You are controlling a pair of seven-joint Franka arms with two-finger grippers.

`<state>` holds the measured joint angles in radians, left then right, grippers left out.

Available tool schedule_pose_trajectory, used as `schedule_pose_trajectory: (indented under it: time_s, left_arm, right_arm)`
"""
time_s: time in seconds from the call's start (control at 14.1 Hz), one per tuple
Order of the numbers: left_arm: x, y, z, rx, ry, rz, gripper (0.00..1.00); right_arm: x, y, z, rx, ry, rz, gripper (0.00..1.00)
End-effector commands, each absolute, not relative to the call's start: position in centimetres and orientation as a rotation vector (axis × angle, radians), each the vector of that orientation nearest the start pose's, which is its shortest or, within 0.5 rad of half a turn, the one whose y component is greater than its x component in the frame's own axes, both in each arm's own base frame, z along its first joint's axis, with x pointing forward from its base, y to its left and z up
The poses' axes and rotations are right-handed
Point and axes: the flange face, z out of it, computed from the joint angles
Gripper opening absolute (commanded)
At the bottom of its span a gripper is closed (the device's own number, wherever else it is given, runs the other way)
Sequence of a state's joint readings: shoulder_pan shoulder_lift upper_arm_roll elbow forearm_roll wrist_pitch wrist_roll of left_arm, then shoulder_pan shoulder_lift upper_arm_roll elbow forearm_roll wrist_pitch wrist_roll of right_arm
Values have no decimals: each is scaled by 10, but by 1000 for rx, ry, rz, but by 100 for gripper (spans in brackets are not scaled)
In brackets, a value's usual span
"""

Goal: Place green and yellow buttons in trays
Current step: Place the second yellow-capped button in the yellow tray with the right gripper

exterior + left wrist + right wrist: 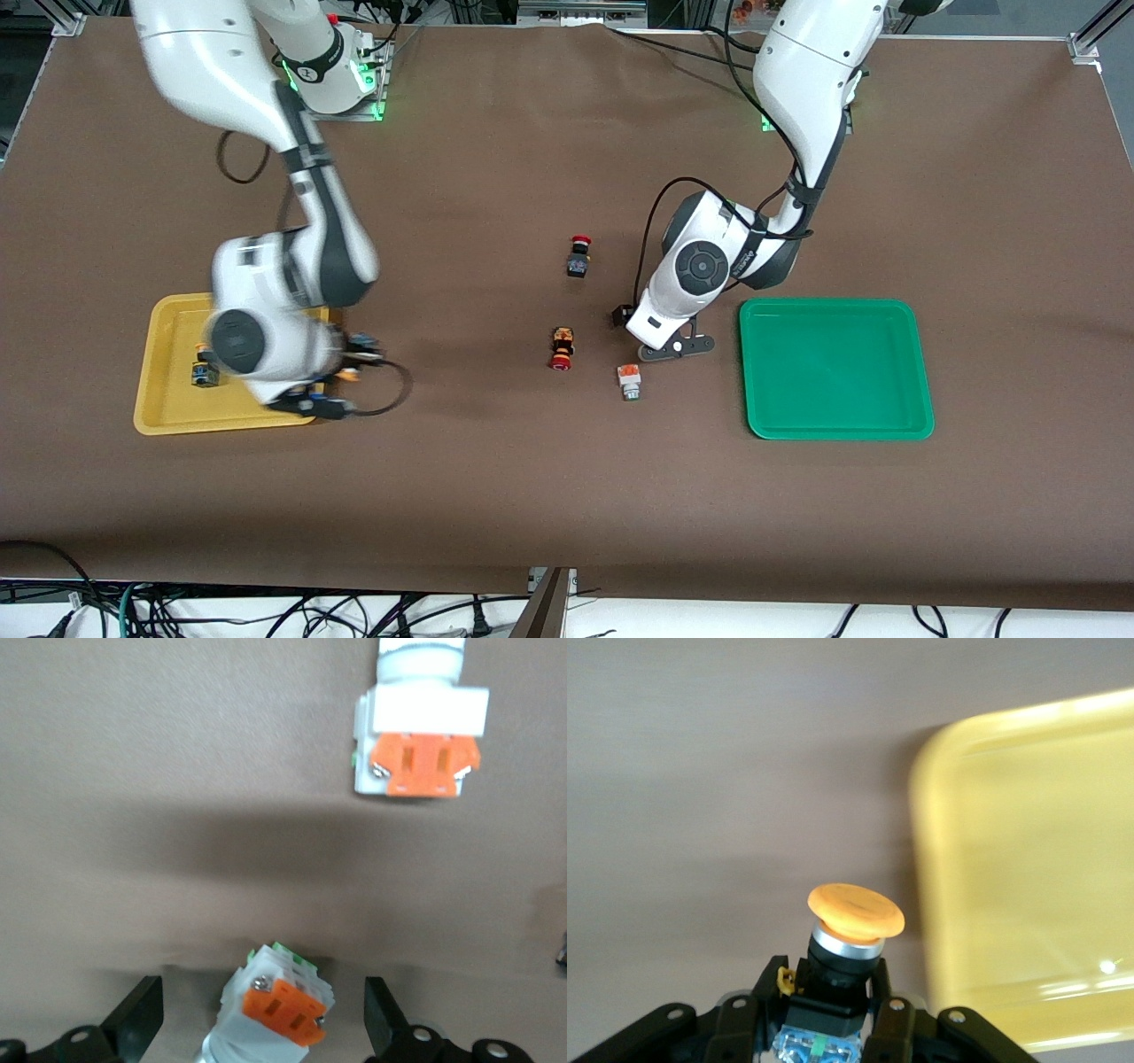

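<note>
My left gripper is low over the table, and its fingers are beside the white-grey button's orange block [284, 1012]. It should close. Closing now would hold the button.
My right gripper [347, 370] is shut on a yellow-capped black button [855, 911] and holds it over the table just beside the yellow tray's [173, 403] edge; the tray also shows in the right wrist view [1028, 859]. Another yellow button [205, 369] lies in that tray. My left gripper [678, 347] is open, low over the table beside the green tray [837, 368]. A white-grey button with an orange block [279, 1014] lies between its spread fingers [146, 1014], touching neither; the hand hides it in the front view. A second white-grey button [630, 381] [421, 735] lies close by.
Two red-capped black switches lie mid-table: one [578, 257] farther from the front camera, one [561, 348] nearer, beside the loose white-grey button. The green tray holds nothing. A black cable loops from the right wrist [394, 394].
</note>
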<state>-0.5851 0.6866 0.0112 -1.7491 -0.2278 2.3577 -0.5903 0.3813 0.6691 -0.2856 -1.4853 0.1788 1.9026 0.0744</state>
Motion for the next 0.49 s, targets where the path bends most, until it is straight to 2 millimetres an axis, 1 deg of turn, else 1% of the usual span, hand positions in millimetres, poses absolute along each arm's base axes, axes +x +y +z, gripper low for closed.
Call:
schedule_pose_trajectory:
  time_s: [0.0, 0.07, 0.14, 0.21, 0.28, 0.35, 0.42]
  left_arm:
    - [548, -359, 168, -3188, -245, 226, 100]
    - [546, -359, 162, -3182, -238, 237, 100]
    - [546, -359, 161, -3182, -224, 238, 86]
    - [546, -359, 161, -3185, -197, 238, 70]
    - [548, -358, 162, -3188, -185, 235, 60]
    - [548, -356, 161, -3186, -182, 241, 48]
    - [549, -355, 161, -3187, -164, 245, 39]
  right_arm:
    - [672, 63, 258, -3142, -171, 419, 0]
    - [672, 47, 254, -3131, -170, 430, 23]
    - [672, 39, 253, -3124, -153, 433, 99]
    - [676, 36, 262, -3120, -159, 407, 100]
    - [680, 36, 280, -3115, -175, 360, 100]
    - [682, 38, 309, -3108, -180, 316, 100]
    - [681, 40, 335, -3100, -189, 312, 100]
